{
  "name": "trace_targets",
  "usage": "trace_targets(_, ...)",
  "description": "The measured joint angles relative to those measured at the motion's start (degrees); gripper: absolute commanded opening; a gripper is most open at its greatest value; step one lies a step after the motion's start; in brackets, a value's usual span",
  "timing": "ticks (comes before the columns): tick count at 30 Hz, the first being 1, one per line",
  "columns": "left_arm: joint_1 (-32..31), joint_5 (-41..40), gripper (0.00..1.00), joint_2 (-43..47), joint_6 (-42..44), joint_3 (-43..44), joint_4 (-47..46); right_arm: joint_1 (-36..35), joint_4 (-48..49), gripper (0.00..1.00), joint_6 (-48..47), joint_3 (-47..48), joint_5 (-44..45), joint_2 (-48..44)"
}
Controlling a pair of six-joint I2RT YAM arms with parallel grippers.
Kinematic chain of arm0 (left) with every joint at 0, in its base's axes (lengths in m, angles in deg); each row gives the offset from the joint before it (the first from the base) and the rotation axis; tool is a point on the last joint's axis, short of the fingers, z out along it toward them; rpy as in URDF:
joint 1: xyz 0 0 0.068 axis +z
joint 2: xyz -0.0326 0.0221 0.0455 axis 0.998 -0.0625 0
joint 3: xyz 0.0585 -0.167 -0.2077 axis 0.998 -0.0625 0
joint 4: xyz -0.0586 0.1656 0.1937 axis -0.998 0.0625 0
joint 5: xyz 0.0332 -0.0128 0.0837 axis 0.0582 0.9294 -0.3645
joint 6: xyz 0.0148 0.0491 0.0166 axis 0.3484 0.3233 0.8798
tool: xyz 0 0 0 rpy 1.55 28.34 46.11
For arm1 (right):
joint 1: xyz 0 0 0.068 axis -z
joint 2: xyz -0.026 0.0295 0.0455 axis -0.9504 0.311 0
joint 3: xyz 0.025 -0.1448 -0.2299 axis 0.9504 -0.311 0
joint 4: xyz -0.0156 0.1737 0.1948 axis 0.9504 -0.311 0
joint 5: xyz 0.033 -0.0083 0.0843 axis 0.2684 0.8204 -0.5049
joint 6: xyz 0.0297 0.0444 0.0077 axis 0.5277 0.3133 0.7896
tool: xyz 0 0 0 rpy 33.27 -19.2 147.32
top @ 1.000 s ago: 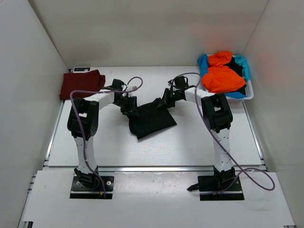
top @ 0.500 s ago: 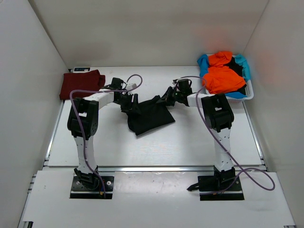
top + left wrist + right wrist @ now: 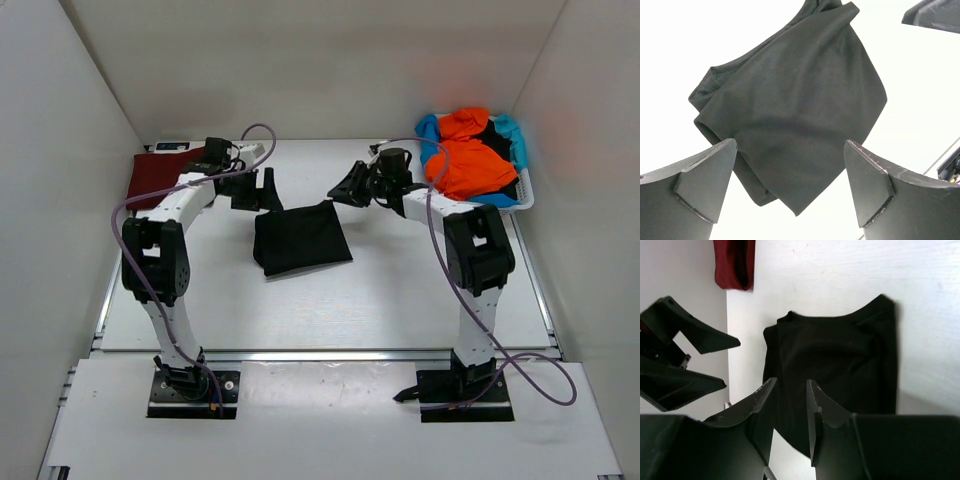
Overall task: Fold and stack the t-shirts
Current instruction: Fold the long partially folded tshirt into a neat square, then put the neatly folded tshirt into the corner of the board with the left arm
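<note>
My left gripper will next grab the folded black t-shirt by its edge nearest the dark red t-shirt, to stack it there.
A black t-shirt (image 3: 298, 238) lies folded in a rough square on the table's middle, and nothing holds it. My left gripper (image 3: 258, 190) hangs just behind its left corner, jaws wide open and empty; below them the left wrist view shows the black t-shirt (image 3: 795, 110). My right gripper (image 3: 345, 187) hovers behind the right corner. Its fingers (image 3: 816, 405) stand a narrow gap apart, with nothing between them, above the black t-shirt (image 3: 840, 365). A dark red t-shirt (image 3: 152, 178) lies folded at the back left, partly behind my left arm.
A white lattice basket (image 3: 510, 203) at the back right holds orange (image 3: 468, 165), light blue and black shirts piled above its rim. White walls enclose the table on three sides. The dark red t-shirt (image 3: 734, 262) also shows in the right wrist view.
Both grippers opened and let go of the black t-shirt, then drew back and up toward the far side. The shirt settled flat, a little to the left.
</note>
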Motion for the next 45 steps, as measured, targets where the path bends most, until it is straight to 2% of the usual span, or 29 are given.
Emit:
trace_targets(5,0.5,-2.5,0.99,1.6,0.5,-2.5,0.6,-2.1,-5.6,0.29,-2.7,-2.9,3.6,-4.6)
trace_targets(9,1.1,-4.4,0.99,1.6,0.4,-8.2,1.3,-3.2,-9.0,0.3,-3.9,-8.0,5.2,-5.9)
trace_targets(14,0.3,-6.2,0.99,1.5,-0.4,-10.4,1.7,-3.3,-12.0,0.3,-4.5,-12.5,6.6,-7.3)
trace_targets(22,0.8,1.3,0.99,-2.7,-4.8,-12.6,1.4,-3.2,-12.0,0.31,-5.3,-16.1,8.0,-12.8)
trace_targets(24,0.9,3.5,0.98,-2.7,-6.0,-13.5,0.7,-3.0,-12.3,0.28,-5.3,-17.0,8.7,-14.0)
trace_targets(26,0.5,4.9,0.99,-2.9,-6.8,-13.8,0.4,-2.6,-12.9,0.19,-5.3,-17.1,9.2,-14.1)
trace_targets(28,0.1,6.4,0.97,-3.3,-7.6,-13.9,0.2,-1.6,-13.3,0.15,-5.0,-17.1,9.1,-13.2)
trace_targets(30,-0.2,8.5,0.93,-3.9,-8.4,-14.0,-0.2,-0.7,-13.6,0.14,-4.5,-17.0,9.4,-11.3)
trace_targets(35,-0.5,13.9,0.66,-6.7,-10.4,-14.6,-1.6,0.7,-12.8,0.12,-1.7,-16.7,8.4,-6.0)
trace_targets(39,-0.5,18.5,0.53,-9.5,-12.0,-15.0,-2.3,0.9,-11.4,0.1,-0.2,-16.3,6.5,-4.7)
trace_targets(42,-0.5,20.4,0.27,-11.2,-13.0,-15.2,-3.3,0.8,-11.3,0.09,-0.1,-15.2,5.3,-3.6)
trace_targets(45,-0.4,20.7,0.18,-12.3,-13.3,-15.2,-4.4,0.8,-10.6,0.09,0.2,-15.3,4.7,-3.4)
